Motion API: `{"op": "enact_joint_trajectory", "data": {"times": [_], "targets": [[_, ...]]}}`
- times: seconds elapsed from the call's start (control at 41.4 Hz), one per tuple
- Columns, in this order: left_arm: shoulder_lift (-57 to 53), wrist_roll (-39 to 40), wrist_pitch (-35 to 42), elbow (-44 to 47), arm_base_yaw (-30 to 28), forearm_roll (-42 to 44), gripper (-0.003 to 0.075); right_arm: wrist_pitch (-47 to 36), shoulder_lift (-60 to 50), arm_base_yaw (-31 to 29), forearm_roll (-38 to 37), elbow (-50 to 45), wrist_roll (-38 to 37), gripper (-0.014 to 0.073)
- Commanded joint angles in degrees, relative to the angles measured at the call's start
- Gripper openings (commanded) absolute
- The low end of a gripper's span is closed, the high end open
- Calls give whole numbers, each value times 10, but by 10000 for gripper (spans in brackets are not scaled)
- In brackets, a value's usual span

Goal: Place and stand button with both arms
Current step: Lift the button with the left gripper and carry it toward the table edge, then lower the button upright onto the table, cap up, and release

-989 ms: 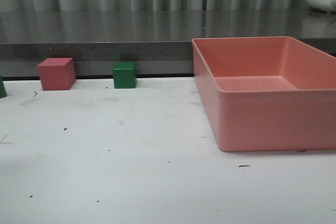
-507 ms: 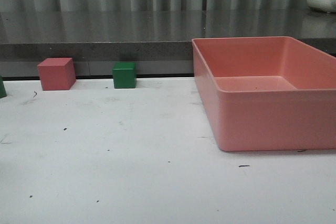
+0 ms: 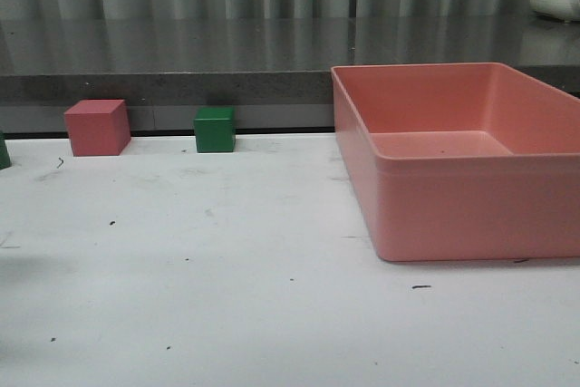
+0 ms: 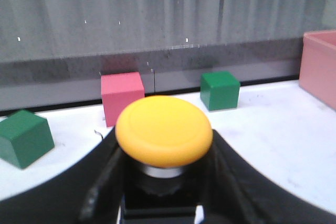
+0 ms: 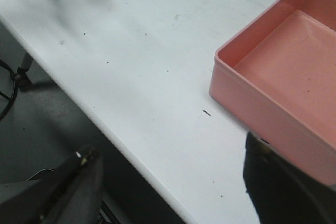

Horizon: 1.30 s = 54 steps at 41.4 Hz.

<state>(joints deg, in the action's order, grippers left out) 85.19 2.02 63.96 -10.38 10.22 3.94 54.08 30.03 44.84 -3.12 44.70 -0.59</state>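
Note:
In the left wrist view the black body (image 4: 160, 192) is held below the yellow cap, still above the table, so it is too early to open my left gripper. I should lower the button about 9 cm next, then let go.
The button (image 4: 164, 137), with its yellow-orange round cap and black body, sits between the black fingers (image 4: 100, 182) of my left gripper (image 4: 164, 182), which is shut on it; the cap faces the camera. My right gripper (image 5: 168, 182) is open and empty, with its fingers spread wide over the table's front edge, next to the pink bin's corner. Neither arm nor the button shows in the front view.
A large pink bin (image 3: 471, 215) stands on the right of the white table; it also shows in the right wrist view (image 5: 252, 98). A pink cube (image 3: 96, 127) and a green cube (image 3: 215, 129) stand at the back left. Another green cube (image 4: 23, 137) is at the far left.
A faint shadow has spread on the table at the lower left of the front view. Nothing else has moved.

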Motion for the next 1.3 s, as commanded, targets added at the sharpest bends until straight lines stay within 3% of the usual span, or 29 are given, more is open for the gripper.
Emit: {"op": "enact_joint_trajectory", "data": {"times": [0.0, 0.579, 1.062, 1.158, 1.279], "targets": [[29, 8, 144, -15, 4, 3, 155, -38, 2, 0, -5, 13, 6, 570], [178, 8, 144, -70, 4, 16, 155, -38, 2, 0, -5, 13, 6, 570], [195, 8, 144, -68, 4, 16, 163, -38, 2, 0, -5, 13, 6, 570], [195, 8, 144, -63, 4, 16, 223, -38, 2, 0, -5, 13, 6, 570], [195, 8, 144, -61, 4, 16, 355, -38, 2, 0, -5, 13, 6, 570]]}}
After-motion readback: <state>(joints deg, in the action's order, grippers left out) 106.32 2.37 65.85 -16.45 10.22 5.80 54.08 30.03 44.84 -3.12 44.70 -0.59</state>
